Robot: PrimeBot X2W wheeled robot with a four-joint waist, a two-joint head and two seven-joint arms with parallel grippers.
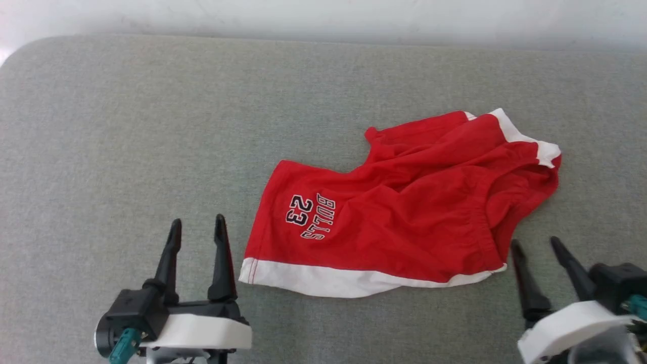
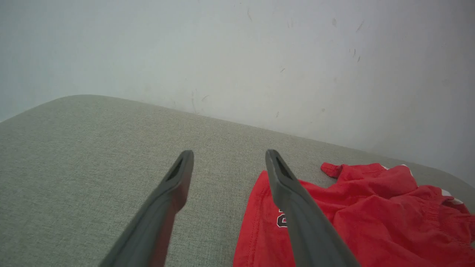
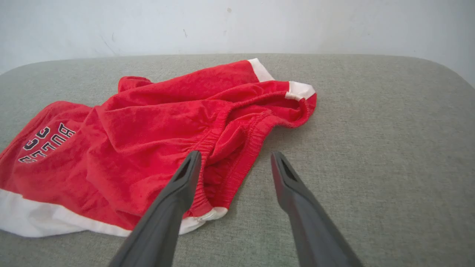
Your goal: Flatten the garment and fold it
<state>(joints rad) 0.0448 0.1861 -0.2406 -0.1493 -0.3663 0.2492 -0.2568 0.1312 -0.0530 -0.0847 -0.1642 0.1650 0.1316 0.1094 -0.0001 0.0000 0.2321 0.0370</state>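
Next, my right gripper grips the elastic waistband by its white-striped corner [image 1: 496,266], where a fold stands up, as the shorts' red leg [image 1: 370,236] lies slack on the surface.
The red shorts [image 1: 404,212] lie crumpled on the grey padded surface [image 1: 126,126], right of centre. A white stripe runs along their near edge, and the "BULLS 23" print [image 1: 309,210] faces up on the left leg. The elastic waistband [image 3: 237,148] is bunched at the right end. My left gripper [image 1: 198,227] stands open just left of the shorts' near left corner, holding nothing. My right gripper [image 1: 536,245] stands open beside the near right corner by the waistband, also holding nothing. The shorts [image 2: 352,211] lie to the right of my left fingers [image 2: 289,193]. My right gripper [image 3: 234,157] hovers at the waistband's edge.
A pale wall [image 1: 323,15] rises behind the surface's far edge. The surface has rounded corners, one at the far left [image 1: 20,50]. Bare grey fabric stretches left of the shorts and in front of them.
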